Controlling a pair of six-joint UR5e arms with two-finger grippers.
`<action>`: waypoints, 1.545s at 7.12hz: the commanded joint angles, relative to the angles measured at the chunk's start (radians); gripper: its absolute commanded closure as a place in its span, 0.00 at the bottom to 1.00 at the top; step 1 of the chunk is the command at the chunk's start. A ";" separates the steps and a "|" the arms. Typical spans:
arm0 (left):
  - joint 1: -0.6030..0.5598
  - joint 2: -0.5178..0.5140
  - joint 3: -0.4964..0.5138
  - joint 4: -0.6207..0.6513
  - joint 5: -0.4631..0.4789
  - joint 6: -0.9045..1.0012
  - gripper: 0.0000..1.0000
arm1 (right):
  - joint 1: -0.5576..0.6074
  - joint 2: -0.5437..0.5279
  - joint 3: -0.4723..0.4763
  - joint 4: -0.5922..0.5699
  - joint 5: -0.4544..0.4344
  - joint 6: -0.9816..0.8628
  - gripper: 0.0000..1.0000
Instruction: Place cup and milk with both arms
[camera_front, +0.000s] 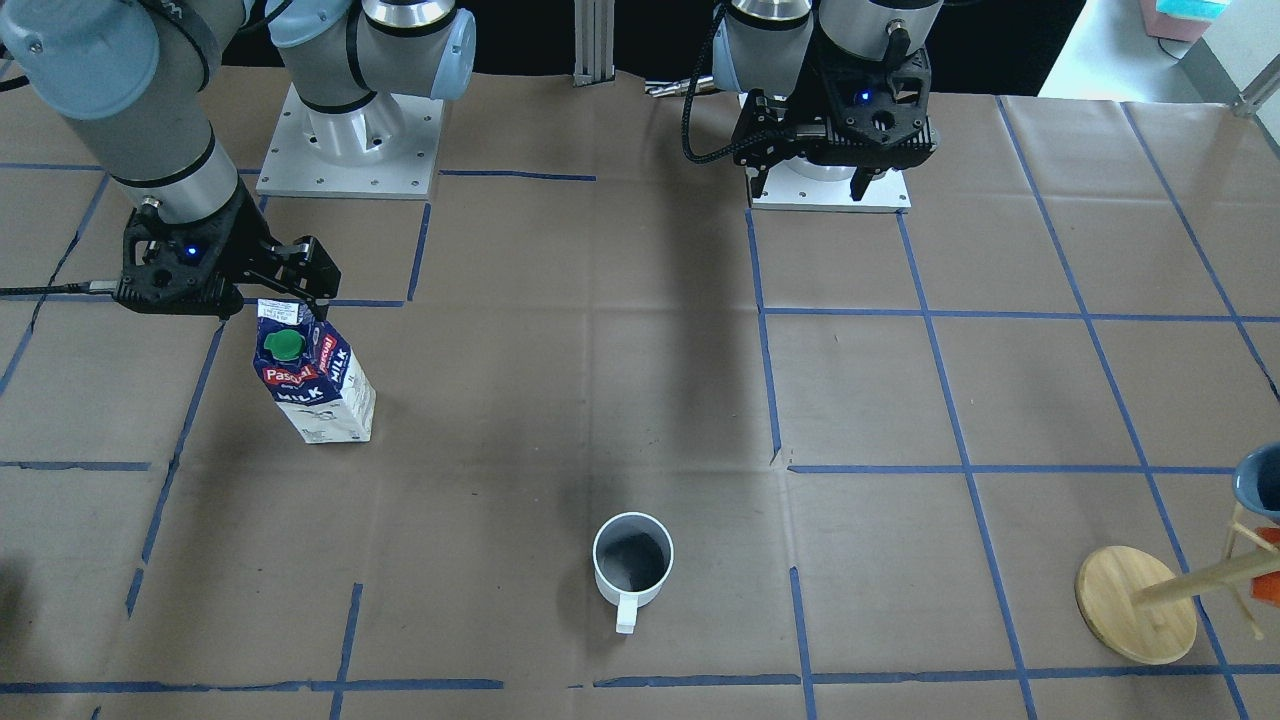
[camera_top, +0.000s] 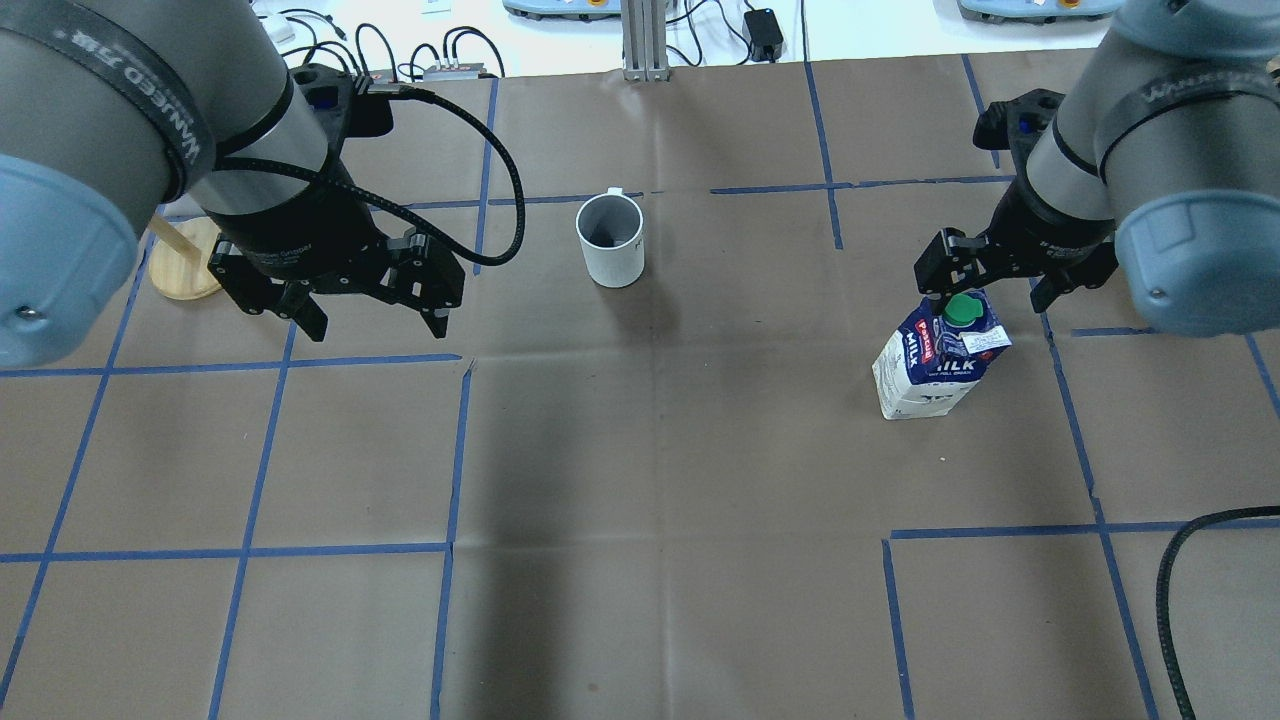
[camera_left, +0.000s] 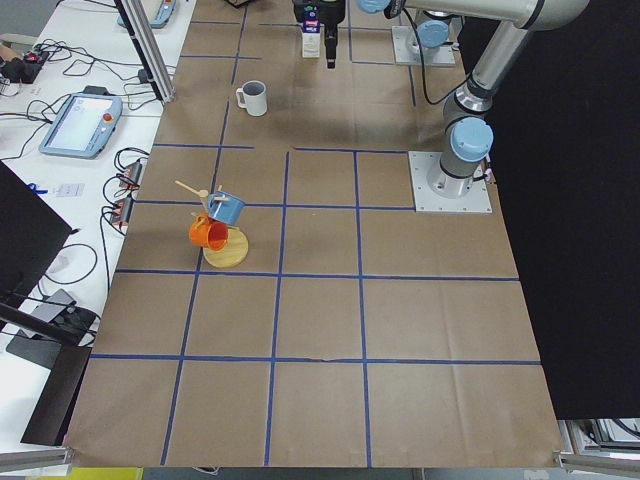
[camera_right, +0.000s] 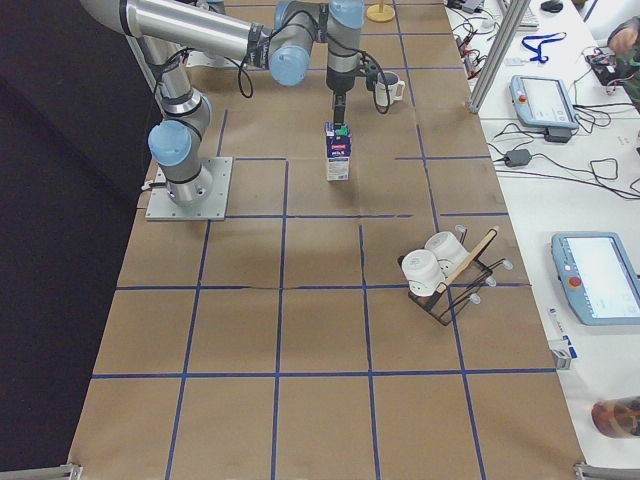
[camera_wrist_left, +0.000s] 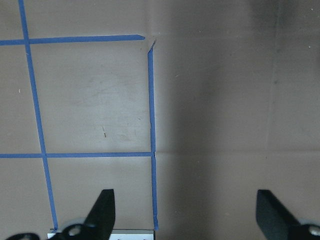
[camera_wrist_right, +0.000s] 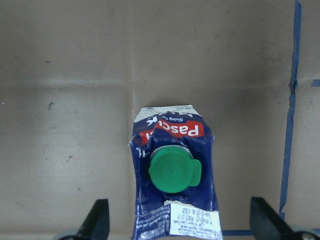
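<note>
I will place the milk, so next my right gripper will grab the milk carton (camera_front: 318, 385) by its gable top (camera_front: 286, 325).
The milk carton (camera_front: 318, 385) stands upright on the brown paper, green cap on top; it also shows in the overhead view (camera_top: 940, 360) and the right wrist view (camera_wrist_right: 172, 175). My right gripper (camera_top: 990, 295) hovers just over the carton's top, open, its fingers (camera_wrist_right: 99, 222) spread wide to either side without gripping it. The white cup (camera_front: 632, 560) stands upright and alone at mid-table, handle away from me (camera_top: 611, 240). My left gripper (camera_top: 378, 325) is open and empty, held above bare paper to the cup's left (camera_wrist_left: 185, 220).
A wooden mug tree (camera_front: 1135, 605) with a blue and an orange mug (camera_left: 210, 232) stands at my far left. A rack with white cups (camera_right: 440, 275) sits far off on my right. The arm bases (camera_front: 350, 140) are at my edge. Blue tape lines grid the paper.
</note>
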 joint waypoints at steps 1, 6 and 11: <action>0.001 -0.004 0.004 0.000 -0.001 0.000 0.00 | 0.009 0.044 0.014 -0.055 0.000 -0.015 0.00; 0.000 -0.011 -0.003 0.000 0.000 0.001 0.00 | 0.009 0.090 0.017 -0.083 -0.010 -0.012 0.01; -0.003 -0.027 -0.008 0.000 0.002 0.003 0.00 | 0.009 0.093 -0.004 -0.086 -0.008 -0.015 0.44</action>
